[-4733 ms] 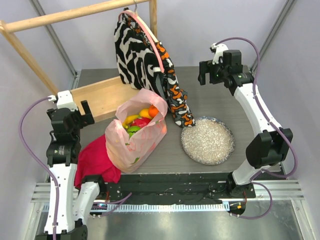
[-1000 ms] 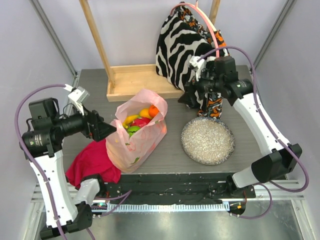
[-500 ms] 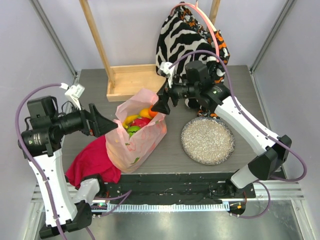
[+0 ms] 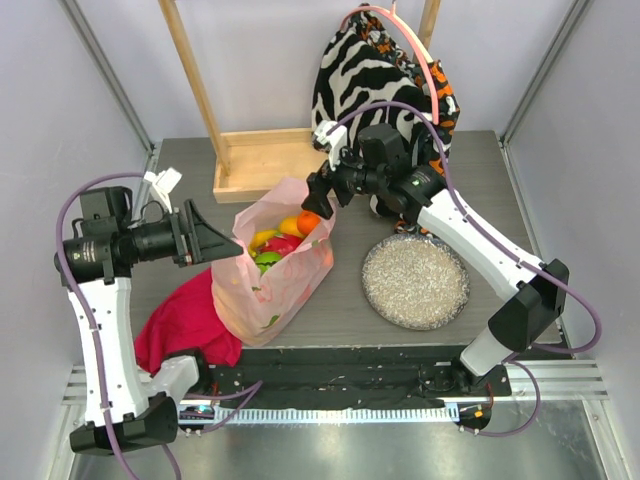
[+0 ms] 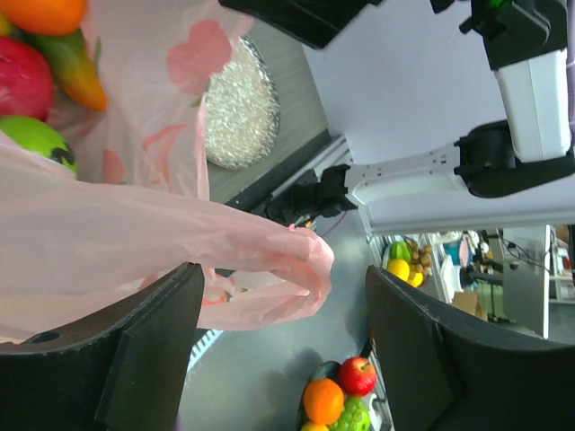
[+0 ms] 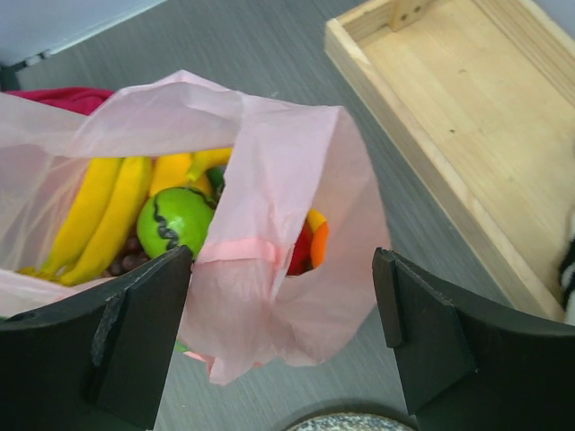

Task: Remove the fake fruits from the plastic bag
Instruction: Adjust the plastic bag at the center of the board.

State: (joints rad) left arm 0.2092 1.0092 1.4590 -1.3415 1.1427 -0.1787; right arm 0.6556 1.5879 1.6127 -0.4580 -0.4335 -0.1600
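I will next keep the plastic bag (image 4: pixel 268 290) open to take fruits out, so my left gripper will grab it by the handle loop at its rim (image 4: pixel 237 244).
The pink plastic bag (image 4: pixel 268 290) stands open at the table's front left, its fake fruits (image 4: pixel 280 240) showing at the mouth. My left gripper (image 4: pixel 226 243) is open at the bag's left rim, and in the left wrist view one handle loop (image 5: pixel 287 269) lies between the fingers (image 5: pixel 153 350), close to the left one. My right gripper (image 4: pixel 318 192) is open above the far right rim, and the other handle (image 6: pixel 269 296) hangs between its fingers (image 6: pixel 431 332). Bananas (image 6: pixel 99 215), a small green striped watermelon (image 6: pixel 175 220) and an orange fruit (image 6: pixel 316 242) show inside.
A silvery round plate (image 4: pixel 415 282) lies right of the bag. A wooden tray (image 4: pixel 265 160) sits behind it, with a zebra-patterned fabric bag (image 4: pixel 370 80) hanging at the back. A magenta cloth (image 4: pixel 180 325) lies at the front left corner.
My right gripper has swung left and down from the zebra bag to the pink bag's far rim. My left gripper has moved right onto the bag's left handle, its jaws slightly narrower.
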